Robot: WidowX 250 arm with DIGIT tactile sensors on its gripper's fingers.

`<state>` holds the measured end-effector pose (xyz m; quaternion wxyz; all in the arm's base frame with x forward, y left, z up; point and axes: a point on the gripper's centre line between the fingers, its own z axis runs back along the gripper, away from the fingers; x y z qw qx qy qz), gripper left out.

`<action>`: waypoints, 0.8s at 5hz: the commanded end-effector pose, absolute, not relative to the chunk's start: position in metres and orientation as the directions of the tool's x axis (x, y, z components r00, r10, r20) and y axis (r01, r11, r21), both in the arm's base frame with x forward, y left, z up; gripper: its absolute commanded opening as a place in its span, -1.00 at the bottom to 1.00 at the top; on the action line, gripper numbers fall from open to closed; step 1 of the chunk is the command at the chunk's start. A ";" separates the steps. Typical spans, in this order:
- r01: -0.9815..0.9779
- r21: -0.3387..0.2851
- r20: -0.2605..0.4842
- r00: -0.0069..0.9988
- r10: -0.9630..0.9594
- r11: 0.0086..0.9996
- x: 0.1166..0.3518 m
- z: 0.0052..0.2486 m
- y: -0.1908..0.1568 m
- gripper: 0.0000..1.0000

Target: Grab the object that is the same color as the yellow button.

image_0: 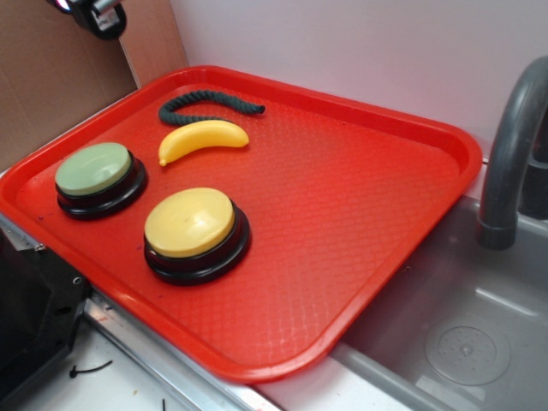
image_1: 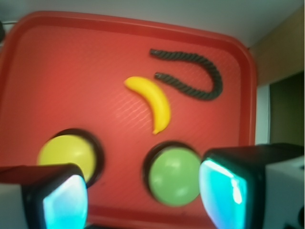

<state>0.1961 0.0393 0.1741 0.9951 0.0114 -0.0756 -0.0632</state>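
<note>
Next, the gripper grabs the banana across its middle (image_0: 204, 135), since it is long and curves out to a narrow tip at each end (image_0: 164, 160).
A small yellow toy banana (image_0: 202, 139) (image_1: 153, 102) lies on the red tray (image_0: 360, 205) (image_1: 62, 71), toward its far left part. The yellow button (image_0: 190, 223) (image_1: 66, 152) with a pale yellow dome on a black base stands nearer the tray's front. My gripper (image_1: 143, 195) hovers high above the tray's near edge, open, with nothing between its fingers; the banana lies well ahead of it. In the exterior view only a bit of the gripper (image_0: 98, 14) shows at the top left corner.
A green-topped button (image_0: 96, 171) (image_1: 175, 175) stands left of the yellow one. A dark green twisted rope (image_0: 205, 106) (image_1: 193, 75) lies just behind the banana. A grey sink (image_0: 462, 317) and faucet (image_0: 509, 154) are to the right; cardboard (image_0: 51, 68) stands at the left.
</note>
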 end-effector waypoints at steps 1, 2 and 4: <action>0.091 0.045 0.192 0.977 -0.098 0.995 0.221 0.123 0.069 1.00; 0.102 0.033 0.164 0.981 -0.106 0.994 0.236 0.093 0.071 1.00; 0.118 0.014 0.097 0.988 -0.119 0.993 0.263 0.042 0.060 1.00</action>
